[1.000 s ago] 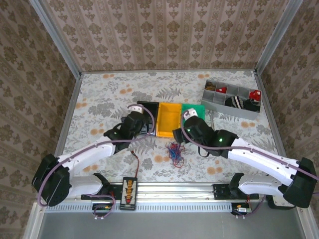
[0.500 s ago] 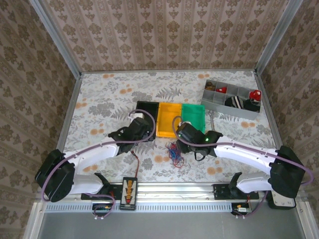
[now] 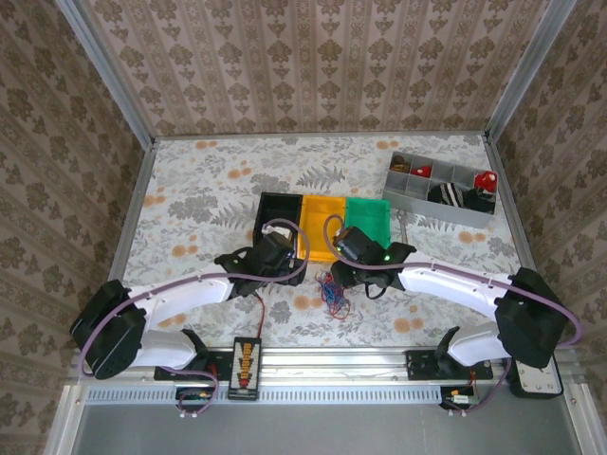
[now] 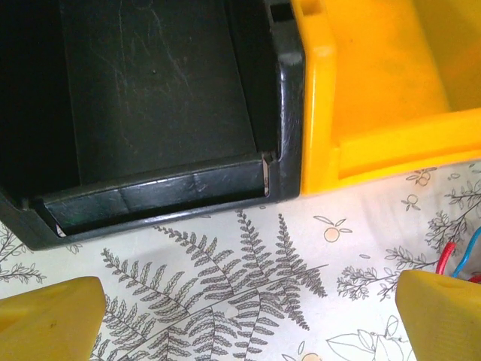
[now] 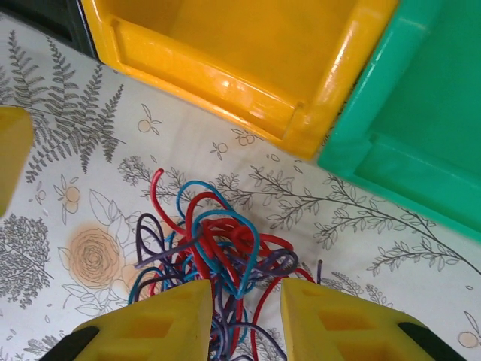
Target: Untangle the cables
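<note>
My left gripper should next take hold of a blue wire at the tangle's outer edge (image 3: 322, 280). The other loops should stay for my right gripper to untangle.
The cables (image 3: 332, 289) are a small tangle of red, blue and purple wires on the floral cloth, just in front of the yellow bin (image 3: 321, 254). My right gripper (image 3: 341, 276) is down on the tangle. In the right wrist view its yellow fingers (image 5: 158, 323) stand close together, still parted over the cables (image 5: 218, 241), with loops spilling out ahead of them. My left gripper (image 3: 282, 258) hovers wide open over bare cloth in front of the black bin (image 4: 150, 195), nothing between its fingers (image 4: 248, 316). A few wire ends (image 4: 458, 256) show at its right fingertip.
Black (image 3: 266, 201), yellow and green (image 3: 384, 210) bins stand side by side beyond the cables. A grey compartment tray (image 3: 406, 197) with small parts sits at the back right. A black connector board (image 3: 247, 365) with its wire lies at the near edge.
Both arms have swung in toward the cables. My right gripper came down onto the tangle and its jaws narrowed around the wires. My left gripper moved to the front and right and stayed open.
</note>
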{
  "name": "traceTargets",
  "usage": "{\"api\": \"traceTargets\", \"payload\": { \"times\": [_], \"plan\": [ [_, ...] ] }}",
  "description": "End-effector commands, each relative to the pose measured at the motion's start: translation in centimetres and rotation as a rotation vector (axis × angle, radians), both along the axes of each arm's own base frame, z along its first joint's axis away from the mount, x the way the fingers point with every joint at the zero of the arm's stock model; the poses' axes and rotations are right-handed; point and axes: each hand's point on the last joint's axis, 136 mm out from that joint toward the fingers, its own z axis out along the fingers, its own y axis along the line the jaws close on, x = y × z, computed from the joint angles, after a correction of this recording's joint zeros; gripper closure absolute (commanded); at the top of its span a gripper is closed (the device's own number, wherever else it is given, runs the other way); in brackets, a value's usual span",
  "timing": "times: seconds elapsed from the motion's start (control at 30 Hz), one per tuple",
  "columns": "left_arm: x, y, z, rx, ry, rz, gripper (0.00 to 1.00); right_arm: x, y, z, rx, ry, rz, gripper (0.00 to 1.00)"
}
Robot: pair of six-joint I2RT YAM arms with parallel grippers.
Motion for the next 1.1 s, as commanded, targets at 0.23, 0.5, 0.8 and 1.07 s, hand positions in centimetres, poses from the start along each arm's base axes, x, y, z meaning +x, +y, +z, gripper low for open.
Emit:
{"api": "traceTargets", "payload": {
  "times": [0.23,0.5,0.8,1.07],
  "plan": [
    [-1.4,-1.4,0.0,0.017,0.044,-0.133,0.00,1.0,1.1,-0.2,0.015,-0.002,0.020,0.87],
    [-3.8,-3.3,0.3,-0.077,0.080,-0.289,0.00,0.9,0.0,3.2,0.123,-0.034,0.008,1.00],
    [-7.0,-7.5,3.0,-0.250,0.060,-0.553,0.00,1.1,-0.7,4.0,0.240,0.004,-0.037,1.00],
    [-7.0,-11.8,1.2,-0.159,0.062,-0.684,0.00,1.2,-0.1,4.6,0.305,0.018,-0.060,1.00]
  ]
}}
